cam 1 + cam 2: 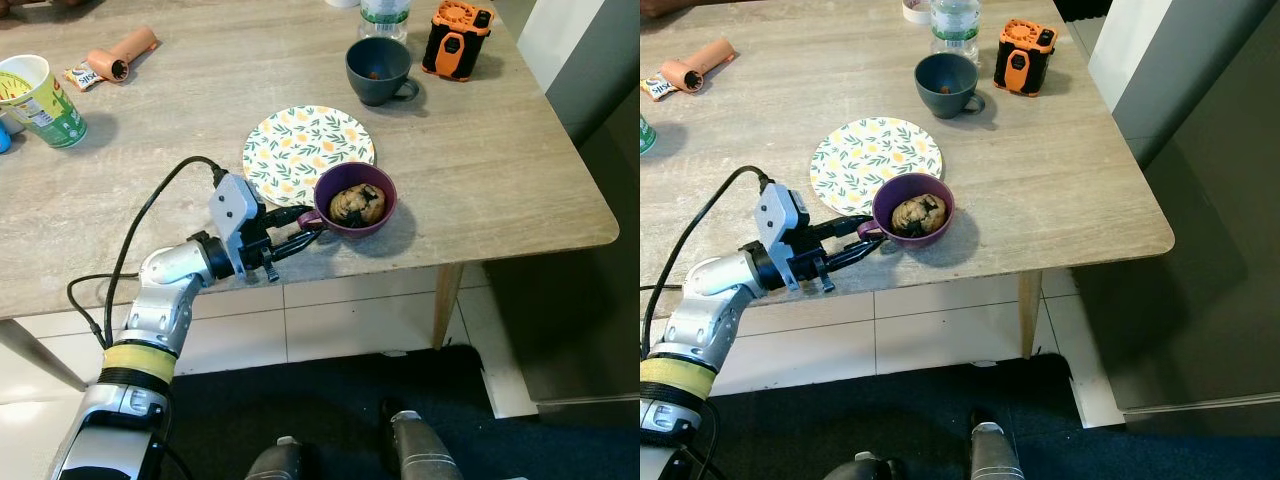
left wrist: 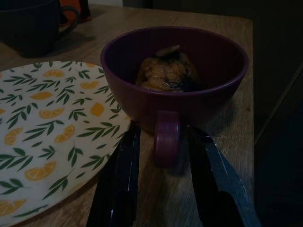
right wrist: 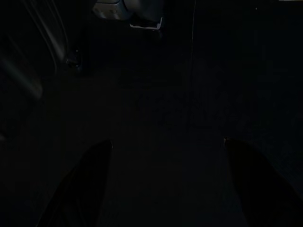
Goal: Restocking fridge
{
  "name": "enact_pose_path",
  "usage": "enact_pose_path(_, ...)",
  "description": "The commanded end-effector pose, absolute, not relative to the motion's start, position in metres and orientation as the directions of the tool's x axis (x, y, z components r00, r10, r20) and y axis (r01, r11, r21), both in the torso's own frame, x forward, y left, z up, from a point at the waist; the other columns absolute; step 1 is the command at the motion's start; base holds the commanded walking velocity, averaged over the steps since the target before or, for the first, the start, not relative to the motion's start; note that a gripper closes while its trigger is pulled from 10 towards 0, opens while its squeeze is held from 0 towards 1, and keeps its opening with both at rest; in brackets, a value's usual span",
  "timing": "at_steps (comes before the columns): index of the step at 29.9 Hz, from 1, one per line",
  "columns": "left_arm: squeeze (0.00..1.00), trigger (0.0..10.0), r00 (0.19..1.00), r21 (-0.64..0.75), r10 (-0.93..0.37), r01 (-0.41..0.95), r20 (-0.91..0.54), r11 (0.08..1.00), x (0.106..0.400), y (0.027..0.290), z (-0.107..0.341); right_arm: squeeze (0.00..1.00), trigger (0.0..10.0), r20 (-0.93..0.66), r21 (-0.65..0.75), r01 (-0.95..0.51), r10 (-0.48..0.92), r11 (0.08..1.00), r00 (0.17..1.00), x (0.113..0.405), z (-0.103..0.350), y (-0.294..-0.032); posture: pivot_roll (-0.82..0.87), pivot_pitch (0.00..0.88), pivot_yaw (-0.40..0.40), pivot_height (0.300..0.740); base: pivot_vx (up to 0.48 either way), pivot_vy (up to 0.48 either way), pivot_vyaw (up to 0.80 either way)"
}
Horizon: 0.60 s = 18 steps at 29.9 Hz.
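Note:
My left gripper grips the purple cup by its small handle (image 1: 311, 219) (image 2: 167, 140) next, since the cup's round bowl spreads wider than my open fingers.
A purple cup (image 1: 357, 210) holding a brown muffin (image 1: 358, 202) stands near the table's front edge, touching the rim of a lemon-patterned plate (image 1: 300, 150). My left gripper (image 1: 312, 228) reaches in from the left at table height. It is open, with one black finger on each side of the cup's handle (image 2: 166, 142). In the left wrist view both fingers (image 2: 120, 179) lie close to the handle without pressing on it. My right gripper (image 3: 168, 189) hangs idle over a dark floor, its fingers spread wide.
A wooden table (image 1: 500, 170) also carries a grey mug (image 1: 378, 70), an orange gadget (image 1: 457, 38), a water bottle (image 1: 385, 15), a paper cup (image 1: 40, 100) and a salmon tube (image 1: 120, 55). A tall grey body (image 1: 600, 250) stands right of the table.

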<state>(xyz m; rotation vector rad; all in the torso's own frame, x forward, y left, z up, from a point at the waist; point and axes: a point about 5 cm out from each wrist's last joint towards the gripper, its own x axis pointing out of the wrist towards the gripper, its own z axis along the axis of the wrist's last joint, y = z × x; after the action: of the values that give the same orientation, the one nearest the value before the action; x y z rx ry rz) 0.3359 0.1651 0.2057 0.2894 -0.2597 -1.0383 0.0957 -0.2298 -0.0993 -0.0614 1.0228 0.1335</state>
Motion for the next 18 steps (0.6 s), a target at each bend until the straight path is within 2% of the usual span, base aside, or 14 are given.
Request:
enact_pose_path(1,0.00,10.0,0.465,0.340,-0.884,0.823,0.057,0.455,0.3339,0.1597,0.1975,0.00,10.0,-0.885,0.028,-0.130,0.085,0.991,0.458,0.0741,-0.1048,-0.2284,-0.16,0.399,0.034,0.740,0.000,0.000,0.00)
enact_pose_path(9,0.00,10.0,0.479,0.350,-0.875,0.810,0.068,0.470,0.3372,0.1587,0.2000,0.00,10.0,-0.882,0.029,-0.127,0.085,0.991,0.463,0.0745,-0.1045,-0.2283,-0.16,0.401,0.036,0.740,0.000,0.000,0.00)
enact_pose_path(12,0.00,10.0,0.507,0.362,-0.859,0.791,0.065,0.494,0.3407,0.1599,0.2001,0.00,10.0,-0.881,0.031,-0.127,0.087,0.991,0.465,0.0745,-0.1046,-0.2277,-0.16,0.401,0.036,0.740,0.000,0.000,0.00)
enact_pose_path(13,0.00,9.3,0.512,0.362,-0.857,0.789,0.060,0.497,0.3414,0.1600,0.1990,0.00,10.0,-0.881,0.031,-0.127,0.087,0.991,0.465,0.0745,-0.1046,-0.2276,-0.16,0.401,0.036,0.740,0.000,0.000,0.00)
enact_pose_path(17,0.00,9.3,0.512,0.362,-0.857,0.789,0.059,0.496,0.3415,0.1599,0.1987,0.00,10.0,-0.881,0.031,-0.126,0.087,0.991,0.465,0.0745,-0.1046,-0.2276,-0.16,0.401,0.036,0.740,0.000,0.000,0.00)
enact_pose_path(18,0.00,0.0,0.512,0.360,-0.857,0.790,0.059,0.497,0.3416,0.1596,0.1982,0.00,10.0,-0.881,0.031,-0.126,0.087,0.992,0.466,0.0746,-0.1045,-0.2276,-0.17,0.401,0.035,0.740,0.000,0.000,0.00)
